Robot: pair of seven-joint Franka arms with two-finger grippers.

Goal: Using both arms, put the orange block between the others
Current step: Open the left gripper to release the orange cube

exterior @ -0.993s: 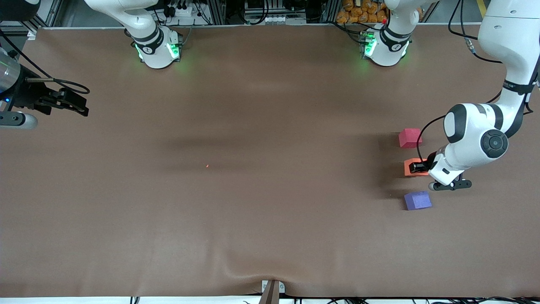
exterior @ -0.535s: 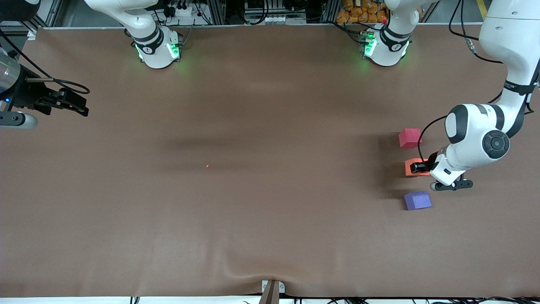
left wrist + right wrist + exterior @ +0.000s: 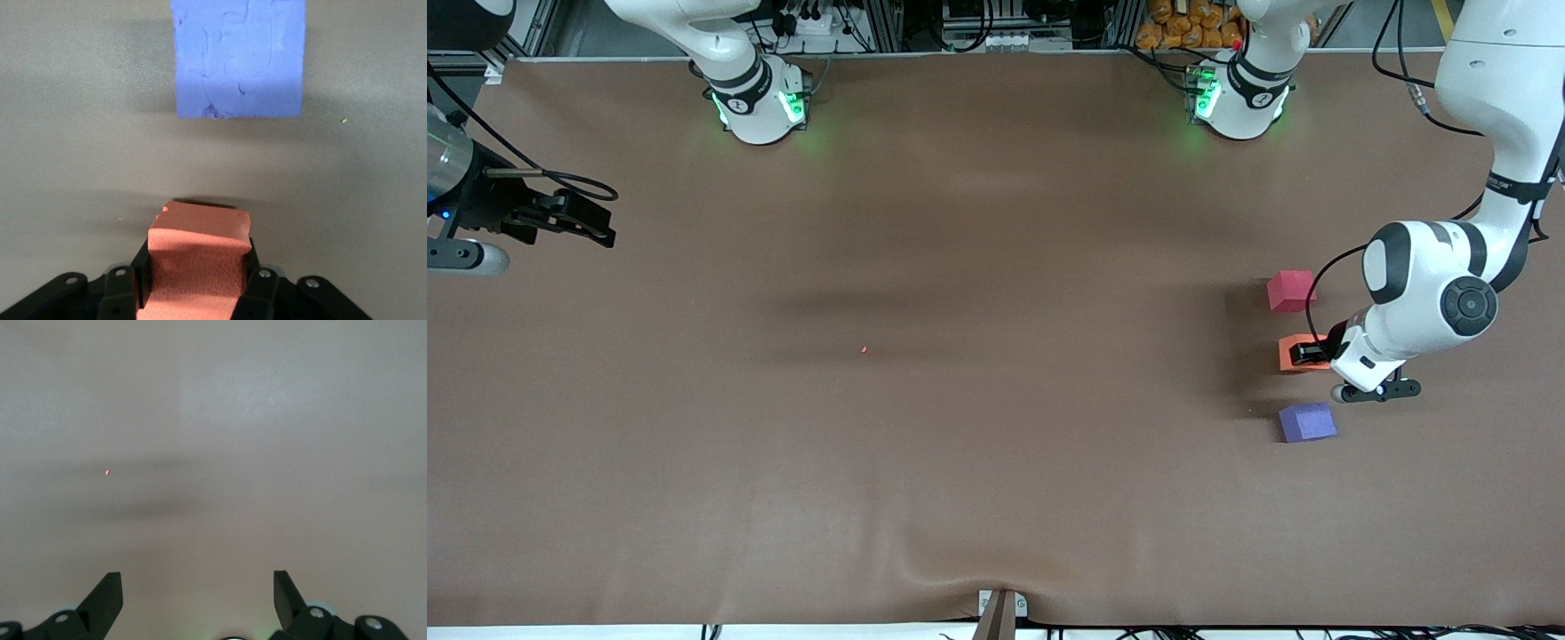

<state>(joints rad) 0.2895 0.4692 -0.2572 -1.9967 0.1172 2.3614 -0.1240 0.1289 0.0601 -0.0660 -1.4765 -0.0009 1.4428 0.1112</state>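
The orange block point(image 3: 1291, 353) point(image 3: 197, 257) sits low on the tabletop between the pink and blue cubes and would stand, so I need to release it from my left gripper.
The orange block point(image 3: 1291, 353) sits low at the table between the red-pink cube point(image 3: 1290, 290) and the purple-blue cube point(image 3: 1306, 421), toward the left arm's end. My left gripper point(image 3: 1307, 354) is shut on the orange block point(image 3: 197, 257), its fingers point(image 3: 141, 280) squeezing both sides. In the left wrist view the purple-blue cube point(image 3: 238, 57) lies apart from the block. My right gripper point(image 3: 591, 227) waits open at the right arm's end of the table, nothing between its fingers point(image 3: 107, 597).
The brown table cover point(image 3: 960, 400) has a ripple near the front edge. A tiny orange crumb point(image 3: 863, 348) lies mid-table. Both arm bases point(image 3: 760, 102) glow green along the table's back edge.
The right gripper has stayed in place. The left gripper and the orange block have barely shifted.
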